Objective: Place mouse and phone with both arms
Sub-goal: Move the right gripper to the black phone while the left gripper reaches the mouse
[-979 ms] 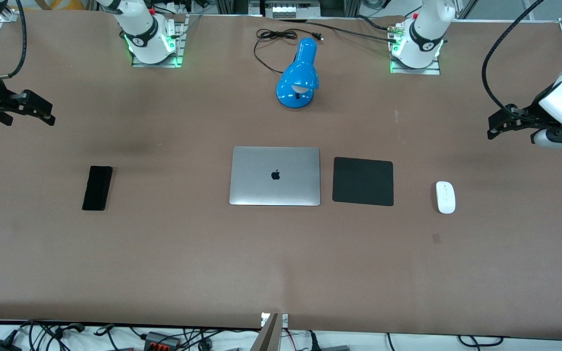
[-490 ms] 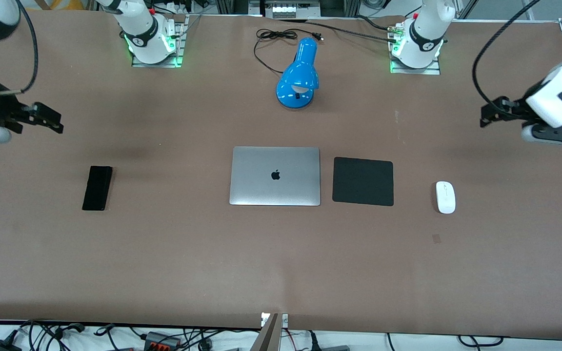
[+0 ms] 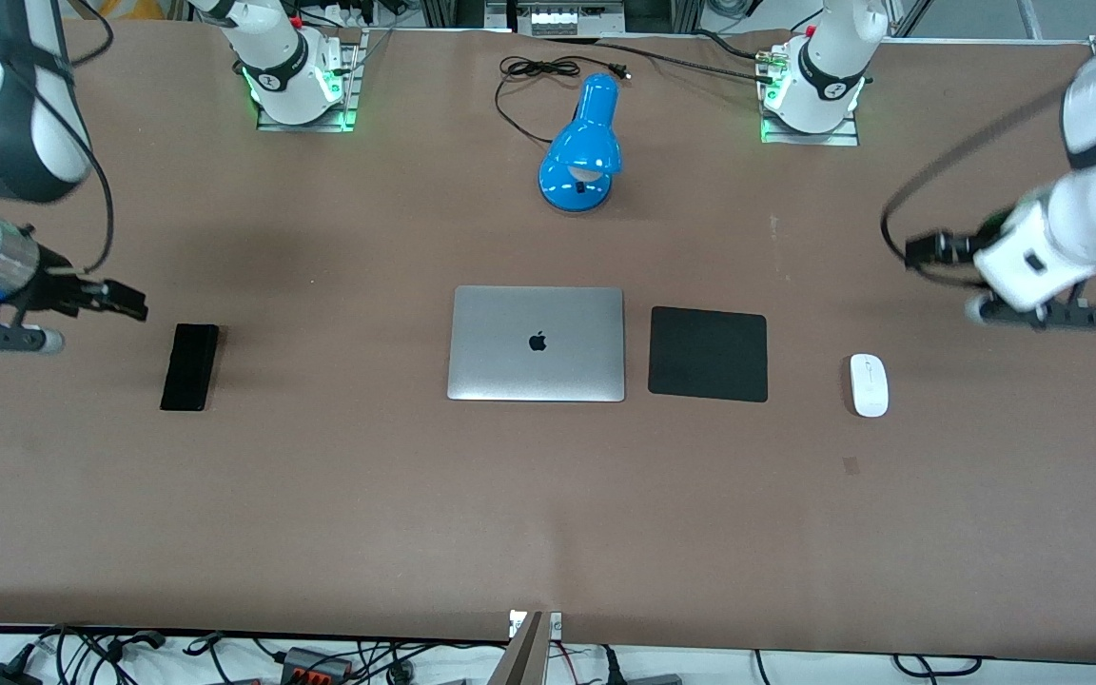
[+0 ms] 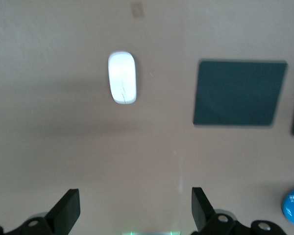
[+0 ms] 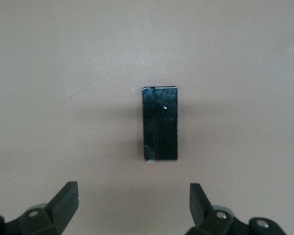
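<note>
The white mouse should go on the black pad, so the robot's left gripper needs to grab the mouse next by the sides of its button end.
The white mouse lies on the brown table toward the left arm's end, beside the black pad. It also shows in the left wrist view. The black phone lies toward the right arm's end and shows in the right wrist view. My left gripper is open and empty, up over bare table near the mouse; it also shows in its own wrist view. My right gripper is open and empty, up over the table close beside the phone; it also shows in its own wrist view.
A closed silver laptop lies mid-table next to the pad. A blue desk lamp with a black cord stands farther from the camera than the laptop. The arm bases stand along the table's edge.
Both arms have swung inward and down: the left gripper toward the mouse, the right gripper toward the phone. The mouse and phone have not moved.
</note>
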### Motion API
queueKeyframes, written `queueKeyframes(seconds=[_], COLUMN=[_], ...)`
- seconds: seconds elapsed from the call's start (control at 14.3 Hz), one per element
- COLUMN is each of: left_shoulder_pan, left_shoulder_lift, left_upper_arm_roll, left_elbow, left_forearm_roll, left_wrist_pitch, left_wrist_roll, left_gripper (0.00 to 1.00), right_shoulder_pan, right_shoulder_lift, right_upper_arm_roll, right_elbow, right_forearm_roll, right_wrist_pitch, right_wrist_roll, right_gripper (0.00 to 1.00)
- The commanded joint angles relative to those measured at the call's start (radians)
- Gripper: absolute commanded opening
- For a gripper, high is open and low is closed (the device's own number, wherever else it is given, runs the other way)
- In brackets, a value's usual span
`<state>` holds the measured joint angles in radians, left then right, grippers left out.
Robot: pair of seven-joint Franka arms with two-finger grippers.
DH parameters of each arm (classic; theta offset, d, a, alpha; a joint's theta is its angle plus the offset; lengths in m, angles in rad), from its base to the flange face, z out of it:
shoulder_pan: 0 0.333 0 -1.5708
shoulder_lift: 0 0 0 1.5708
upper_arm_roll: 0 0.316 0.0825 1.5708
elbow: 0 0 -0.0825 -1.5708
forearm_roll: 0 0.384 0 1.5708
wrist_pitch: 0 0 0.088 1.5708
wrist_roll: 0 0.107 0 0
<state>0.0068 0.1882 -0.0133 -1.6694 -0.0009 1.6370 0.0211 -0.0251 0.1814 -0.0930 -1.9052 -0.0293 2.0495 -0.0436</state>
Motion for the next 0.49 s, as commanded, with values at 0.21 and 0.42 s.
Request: queueKeyframes(seconds=[0.21,0.42], left_shoulder_pan=[0.064,0.067], left_shoulder_lift=[0.134,0.134], left_upper_arm_roll=[-0.007,-0.007], left_elbow=[-0.134,-0.318], left_forearm_roll=[0.016,0.016], left_wrist_pitch=[0.419,0.691], left_wrist_roll=[-0.007,0.002], left_gripper=[1.0,1.0], right_shoulder_pan=[-0.059,-0.059], right_shoulder_lift=[0.22,0.302], right_upper_arm_roll=[0.007,0.007], right_elbow=[-0.041,-0.041], right_forearm_roll=[-0.014,-0.014], right_wrist_pitch=[0.214,0.282], right_wrist_roll=[0.002,0.002], right_gripper=[1.0,1.0])
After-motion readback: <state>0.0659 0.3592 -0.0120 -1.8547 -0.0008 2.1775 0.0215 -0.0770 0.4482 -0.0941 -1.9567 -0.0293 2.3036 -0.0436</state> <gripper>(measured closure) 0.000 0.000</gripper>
